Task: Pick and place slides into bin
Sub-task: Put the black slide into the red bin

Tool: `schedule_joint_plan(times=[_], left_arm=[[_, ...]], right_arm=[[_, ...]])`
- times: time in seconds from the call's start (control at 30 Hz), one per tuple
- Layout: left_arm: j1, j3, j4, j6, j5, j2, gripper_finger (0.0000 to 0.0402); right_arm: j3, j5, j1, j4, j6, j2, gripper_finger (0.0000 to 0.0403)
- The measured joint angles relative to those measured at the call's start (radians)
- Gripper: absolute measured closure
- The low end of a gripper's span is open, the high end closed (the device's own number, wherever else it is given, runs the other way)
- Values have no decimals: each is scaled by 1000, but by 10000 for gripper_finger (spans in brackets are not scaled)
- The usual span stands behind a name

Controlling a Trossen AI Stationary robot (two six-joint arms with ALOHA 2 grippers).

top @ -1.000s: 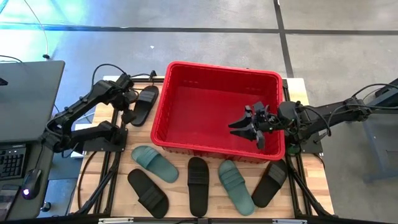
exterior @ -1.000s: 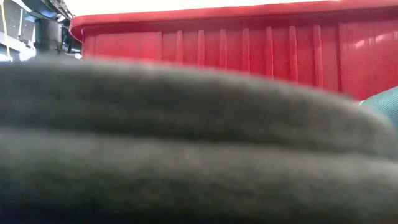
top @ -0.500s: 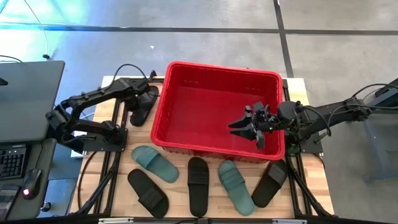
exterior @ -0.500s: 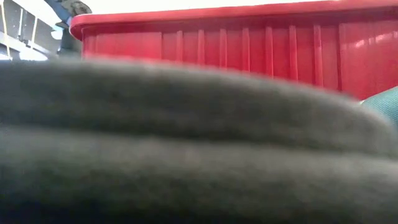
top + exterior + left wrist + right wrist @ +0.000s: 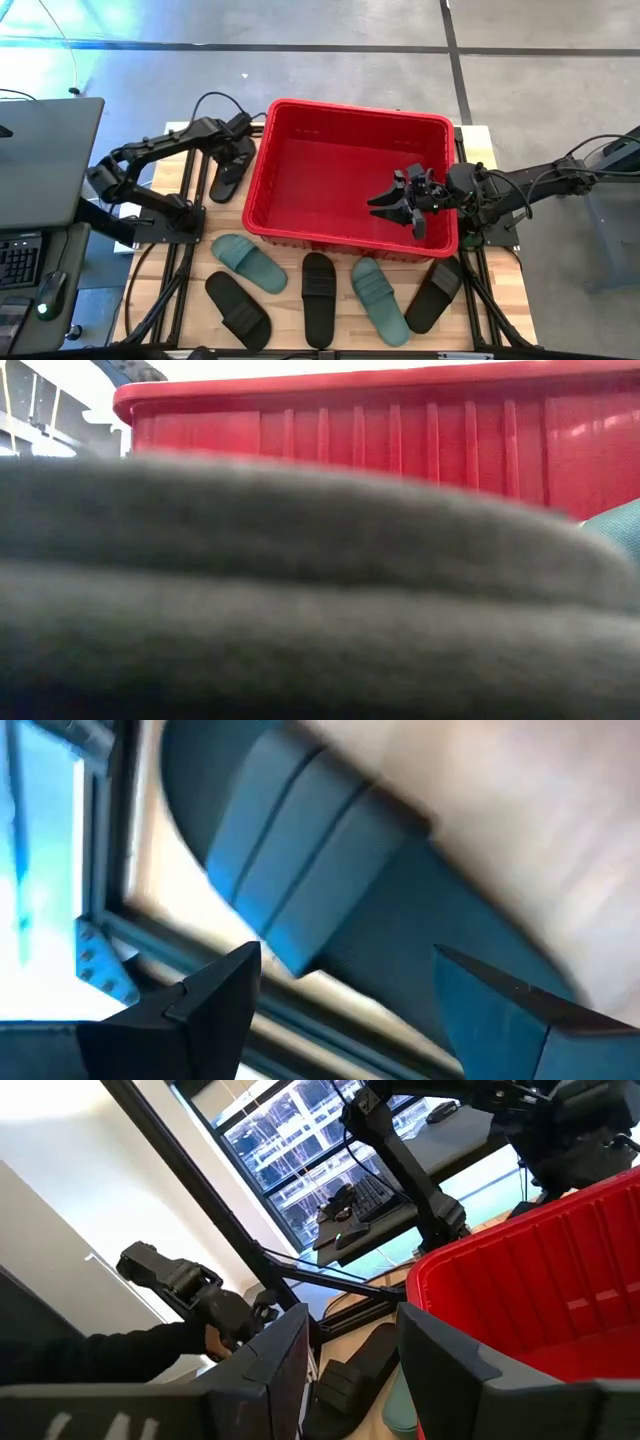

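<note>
The black slide needs to go up and into the red bin [image 5: 350,130], so my left gripper should grab it by its strap [image 5: 237,157] next.
The red bin [image 5: 350,130] stands at the table's far middle. Beside its left wall lies a black slide [image 5: 226,178] flat on its sole. My left gripper [image 5: 240,148] hangs open above that slide's far end, pointing steeply down. In the left wrist view the slide [image 5: 330,890] shows beyond the spread fingers of that gripper [image 5: 345,1010], untouched. My right gripper [image 5: 398,206] hovers open and level over the bin's right half, with nothing between its fingers [image 5: 355,1360]. Several more slides lie along the near edge, two of them teal [image 5: 248,262] [image 5: 380,298] and the others black [image 5: 318,298].
The low view is almost filled by a dark slide [image 5: 300,590] right at the camera, with the bin's wall [image 5: 400,430] behind it. Black slides also lie at the near left [image 5: 238,310] and near right [image 5: 433,295]. A grey desk [image 5: 40,160] stands left of the table.
My left gripper has swung toward the bin and the table's far edge, from beside the far-left black slide to above its far end, rolling as it went and staying open. The slide has not moved, and the right arm has kept still.
</note>
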Motion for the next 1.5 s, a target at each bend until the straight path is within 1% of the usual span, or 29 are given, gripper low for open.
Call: schedule_joint_plan(times=[0.13, 0.27, 0.4, 0.57, 0.7, 0.8, 0.93, 1.0, 1.1, 1.17, 1.27, 1.3, 1.33, 1.43, 1.5], left_arm=[[0, 0, 35, -30, -28, 53, 126], [0, -1, 96, -121, -74, 86, 126], [2, -1, 164, -147, -72, 112, 126], [7, -1, 130, -175, -69, 162, 126], [7, -2, 137, -203, -112, 183, 126], [7, -2, 178, -249, -146, 188, 126], [7, -2, 233, -262, -200, 205, 132], [7, -2, 234, -262, -206, 215, 152], [7, -2, 233, -252, -209, 224, 209], [6, -2, 233, -251, -213, 224, 264], [6, -1, 226, -222, -205, 224, 363], [6, -1, 221, -208, -192, 222, 381], [6, 0, 211, -197, -181, 218, 385], [6, 19, 135, -191, -157, 207, 380], [6, 50, 78, -192, -145, 199, 391]], right_arm=[[0, -3, 0, -5, -1, 0, 261], [0, -3, 0, -5, -2, 0, 261], [0, -3, 0, -5, -2, 0, 260], [0, -6, 0, -8, 2, 0, 260], [0, -6, 0, -8, 9, 0, 261], [0, -6, 0, -8, 9, 0, 261], [0, -6, 0, -8, 9, 0, 261], [0, -6, 0, -8, 9, 0, 261], [0, -6, 0, -8, 23, 0, 261], [0, -6, 0, -8, 28, 0, 261], [0, -6, 0, -8, 27, 0, 261], [0, -6, 0, -8, 28, 0, 261], [0, -6, 0, -8, 27, 0, 261], [0, -6, 0, -8, 20, 0, 261], [0, -6, 0, -8, 20, 0, 261]])
